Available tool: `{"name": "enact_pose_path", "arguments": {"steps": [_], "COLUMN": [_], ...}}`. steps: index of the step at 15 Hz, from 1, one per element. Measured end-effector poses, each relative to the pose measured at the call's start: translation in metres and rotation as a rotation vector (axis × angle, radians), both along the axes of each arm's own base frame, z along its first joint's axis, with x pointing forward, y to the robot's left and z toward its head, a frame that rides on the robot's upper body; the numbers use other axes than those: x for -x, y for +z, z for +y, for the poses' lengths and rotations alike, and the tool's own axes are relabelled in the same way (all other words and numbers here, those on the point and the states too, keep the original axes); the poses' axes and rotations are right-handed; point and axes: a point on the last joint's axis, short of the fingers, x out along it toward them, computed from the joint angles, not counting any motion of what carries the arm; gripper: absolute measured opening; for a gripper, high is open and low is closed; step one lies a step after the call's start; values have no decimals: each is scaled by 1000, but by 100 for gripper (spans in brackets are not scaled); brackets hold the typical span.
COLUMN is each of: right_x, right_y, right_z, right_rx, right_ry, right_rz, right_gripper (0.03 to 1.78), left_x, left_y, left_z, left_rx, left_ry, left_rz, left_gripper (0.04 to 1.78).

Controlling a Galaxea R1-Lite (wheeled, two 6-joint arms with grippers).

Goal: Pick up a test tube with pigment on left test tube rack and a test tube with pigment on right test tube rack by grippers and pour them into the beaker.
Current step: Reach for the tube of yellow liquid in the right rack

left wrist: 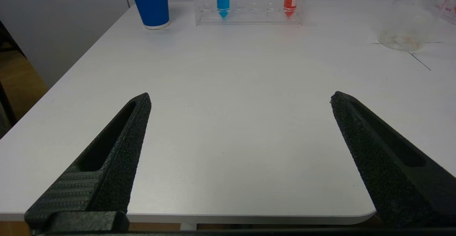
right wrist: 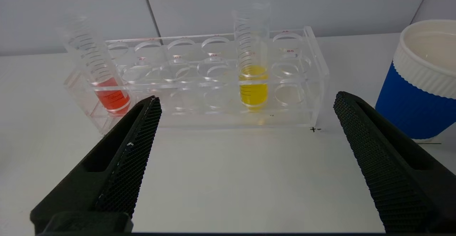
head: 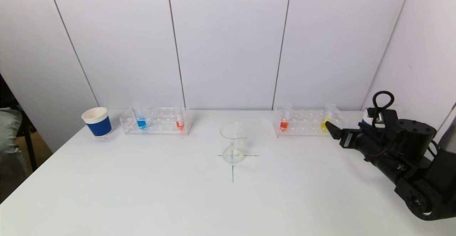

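I need to grip the upper part of the tube below its rim (head: 330,109) (right wrist: 252,35) with my right gripper next, because the rack closes around the tube's lower half. Then I can pick up the yellow test tube.
The left clear rack (head: 156,122) holds a blue-pigment tube (head: 141,121) and a red-pigment tube (head: 180,122); both also show in the left wrist view, blue (left wrist: 223,4) and red (left wrist: 289,4). The right rack (head: 308,122) holds a red-pigment tube (head: 284,122) and a yellow-pigment tube (head: 325,122). An empty glass beaker (head: 233,142) stands at the table's centre on a cross mark. My right gripper (right wrist: 247,102) is open and empty, just short of the rack, facing the yellow tube (right wrist: 253,86). My left gripper (left wrist: 240,98) is open and empty over the near table edge, out of the head view.
A blue-and-white paper cup (head: 96,122) stands left of the left rack. A second blue cup (right wrist: 420,82) stands right of the right rack, close beside my right gripper. The white wall runs right behind the racks. The table (head: 142,193) is white.
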Motion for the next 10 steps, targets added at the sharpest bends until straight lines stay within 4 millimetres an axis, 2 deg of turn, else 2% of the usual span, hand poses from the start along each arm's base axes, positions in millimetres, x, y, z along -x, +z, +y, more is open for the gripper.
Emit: {"name": "enact_pose_path", "arguments": {"steps": [10], "right_x": [-30], "right_y": [-14], "right_z": [0], "right_rx": [3], "right_ry": [-15], "right_rz": [-20], "right_gripper": [176], "left_x": [0], "left_y": [0], "left_z": [0], "left_rx": [0], "left_ry": [0], "left_rz": [0], "left_gripper": [176]}}
